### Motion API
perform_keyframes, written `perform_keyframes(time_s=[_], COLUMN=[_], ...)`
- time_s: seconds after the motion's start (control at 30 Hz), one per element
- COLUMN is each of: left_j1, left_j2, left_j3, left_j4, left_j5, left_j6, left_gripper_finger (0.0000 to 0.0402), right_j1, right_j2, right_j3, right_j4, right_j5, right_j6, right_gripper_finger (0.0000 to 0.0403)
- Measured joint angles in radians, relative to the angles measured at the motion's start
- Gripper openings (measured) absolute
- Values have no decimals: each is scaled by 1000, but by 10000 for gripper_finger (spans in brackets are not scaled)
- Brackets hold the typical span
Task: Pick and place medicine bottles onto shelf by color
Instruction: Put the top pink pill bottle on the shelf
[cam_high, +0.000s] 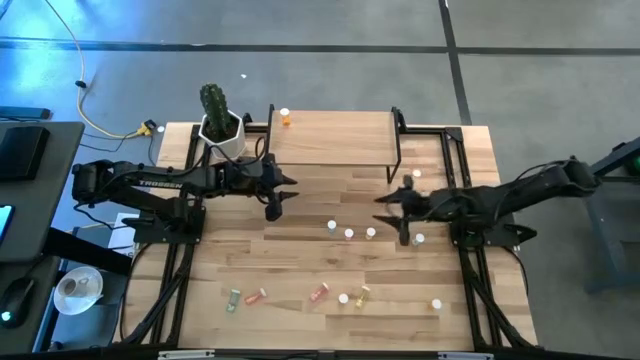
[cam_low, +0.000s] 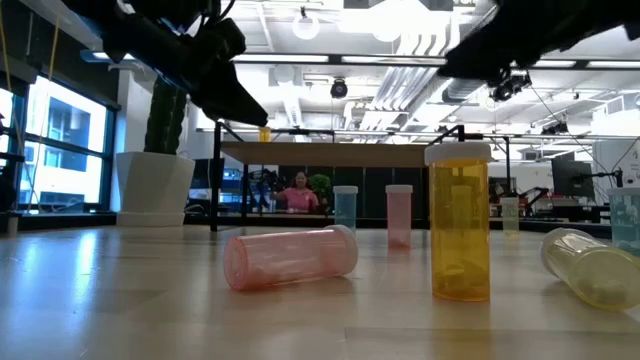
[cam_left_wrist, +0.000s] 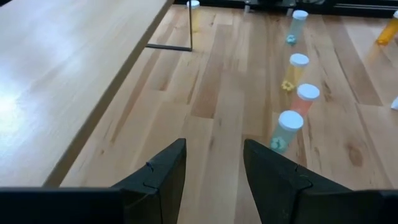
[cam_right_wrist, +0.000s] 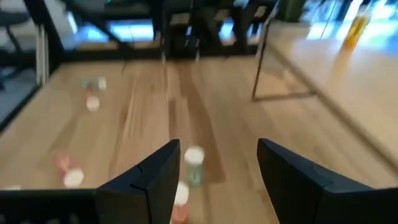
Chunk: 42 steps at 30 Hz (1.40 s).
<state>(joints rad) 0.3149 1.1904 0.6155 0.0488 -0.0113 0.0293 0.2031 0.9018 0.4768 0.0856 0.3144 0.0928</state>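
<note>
My right gripper next needs to grab the middle white-capped bottle by its end with the cap (cam_high: 349, 233), to place that bottle on the shelf (cam_high: 330, 140) by color.
The shelf (cam_high: 330, 140) stands at the table's far middle, with one orange bottle (cam_high: 286, 117) upright on its far left corner. Three white-capped bottles (cam_high: 349, 233) stand in a row on the table in front of the shelf, between my two grippers. In the left wrist view they show as pale green (cam_left_wrist: 286, 129), red-pink (cam_left_wrist: 305, 99) and yellow (cam_left_wrist: 296, 67). My left gripper (cam_high: 285, 190) is open and empty, above the table near the shelf's left front leg. My right gripper (cam_high: 385, 200) is open and empty, right of the row, with a pale green bottle (cam_right_wrist: 193, 163) ahead of it.
Several bottles lie or stand near the table's front edge: a red-pink one lying (cam_low: 290, 258), an orange one upright (cam_low: 460, 225), a yellow one lying (cam_low: 590, 265). Two more stand at the right (cam_high: 419, 239) (cam_high: 416, 176). A potted cactus (cam_high: 218, 118) stands left of the shelf.
</note>
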Motion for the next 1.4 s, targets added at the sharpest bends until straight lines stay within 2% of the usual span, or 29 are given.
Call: perform_keyframes(time_s=[0.17, 0.33, 0.47, 0.7, 1.03, 1.4], left_j1=[0, 0, 0, 0, 0, 0], left_j2=[0, 0, 0, 0, 0, 0], left_j3=[0, 0, 0, 0, 0, 0], left_j4=[-1, 0, 0, -3, -7, -7], left_j5=[0, 0, 0, 0, 0, 0], left_j6=[0, -3, -4, -26, -26, -26], left_gripper_finger=[152, 152, 152, 152, 152, 152], right_j1=[0, -4, -29, -60, -66, -80], right_j2=[157, 295, 390, 526, 646, 698], right_j3=[37, 141, 237, 315, 342, 342], right_j4=[11, -43, -212, -246, -228, -193], right_j5=[0, -9, -74, -187, -244, -265], right_j6=[46, 13, 43, 40, 37, 38], right_gripper_finger=[206, 206, 206, 206, 206, 206])
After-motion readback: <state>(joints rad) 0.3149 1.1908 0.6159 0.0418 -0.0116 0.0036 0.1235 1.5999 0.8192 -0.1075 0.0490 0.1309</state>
